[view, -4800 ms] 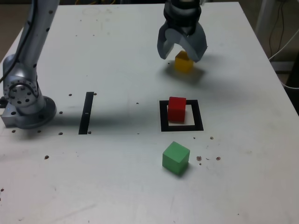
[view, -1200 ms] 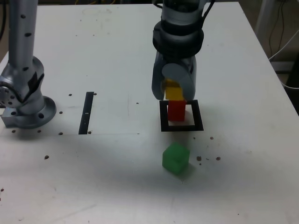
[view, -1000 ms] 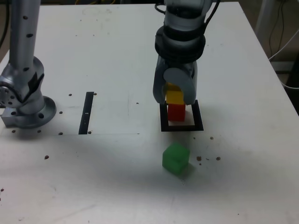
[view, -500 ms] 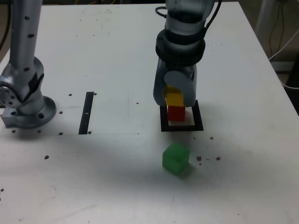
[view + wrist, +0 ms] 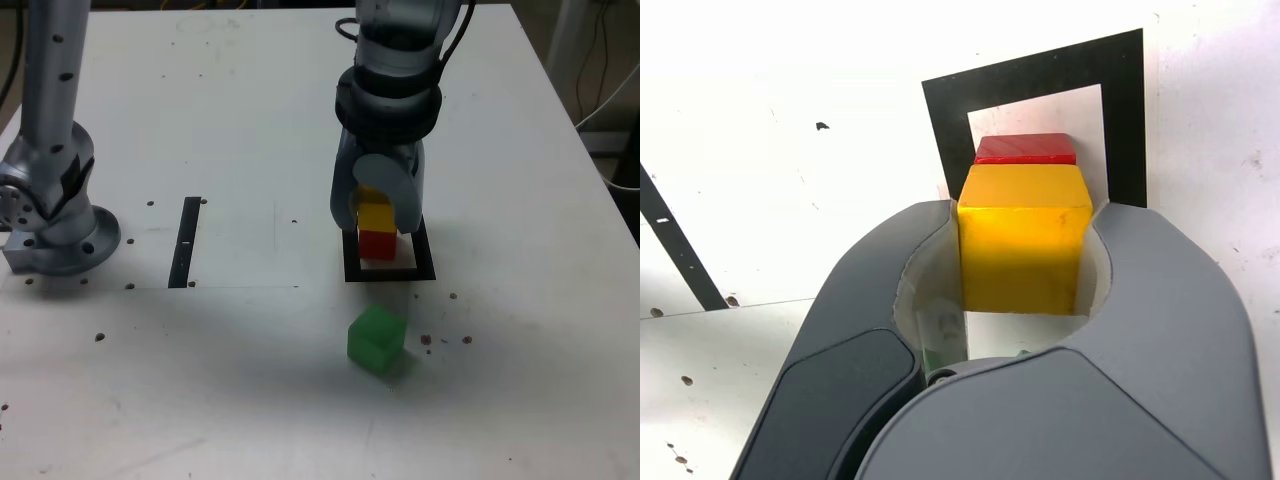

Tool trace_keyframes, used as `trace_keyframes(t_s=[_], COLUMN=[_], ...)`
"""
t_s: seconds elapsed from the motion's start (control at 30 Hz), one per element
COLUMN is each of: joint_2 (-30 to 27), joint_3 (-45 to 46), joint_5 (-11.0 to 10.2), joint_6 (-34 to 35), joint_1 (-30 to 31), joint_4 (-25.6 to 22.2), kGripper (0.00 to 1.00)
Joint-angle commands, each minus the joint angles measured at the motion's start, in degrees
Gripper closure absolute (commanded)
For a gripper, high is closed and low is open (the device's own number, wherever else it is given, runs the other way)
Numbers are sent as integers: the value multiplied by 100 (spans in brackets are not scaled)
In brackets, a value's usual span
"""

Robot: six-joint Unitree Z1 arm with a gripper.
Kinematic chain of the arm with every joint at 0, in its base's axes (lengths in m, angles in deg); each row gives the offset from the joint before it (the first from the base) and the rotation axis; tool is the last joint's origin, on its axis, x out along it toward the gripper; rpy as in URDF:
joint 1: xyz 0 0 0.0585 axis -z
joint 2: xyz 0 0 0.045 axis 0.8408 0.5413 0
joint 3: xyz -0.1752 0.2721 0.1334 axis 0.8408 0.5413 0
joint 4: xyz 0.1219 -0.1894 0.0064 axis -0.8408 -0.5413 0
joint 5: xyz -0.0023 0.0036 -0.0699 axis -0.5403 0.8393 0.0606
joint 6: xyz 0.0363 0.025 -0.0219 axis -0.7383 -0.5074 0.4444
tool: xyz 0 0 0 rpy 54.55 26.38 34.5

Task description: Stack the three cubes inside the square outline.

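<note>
The yellow cube's base rests on the red cube inside the square outline, so the gripper needs to open now.
My gripper is shut on the yellow cube, which sits right on top of the red cube inside the black square outline. In the wrist view the yellow cube is clamped between both jaws of my gripper, with a strip of the red cube showing just beyond it and the square outline around them. The green cube lies alone on the table, nearer the camera than the outline.
A narrow black strip lies on the white table at the exterior view's left of the outline. The arm's grey base stands at the far left. Small dark specks dot the tabletop around the green cube.
The gripper lowered the yellow cube onto the red cube during the last second. Earlier it took the yellow cube from the back of the table and carried it here.
</note>
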Motion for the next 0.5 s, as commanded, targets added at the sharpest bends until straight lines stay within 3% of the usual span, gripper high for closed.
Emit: trace_keyframes(t_s=[0.0, 0.2, 0.47], joint_2=[18, 30, 25], joint_3=[19, 49, 79], joint_5=[9, 19, 96], joint_6=[-16, -26, -71], joint_1=[-18, -35, -47], joint_4=[12, 15, 19], kGripper=[70, 63, 29])
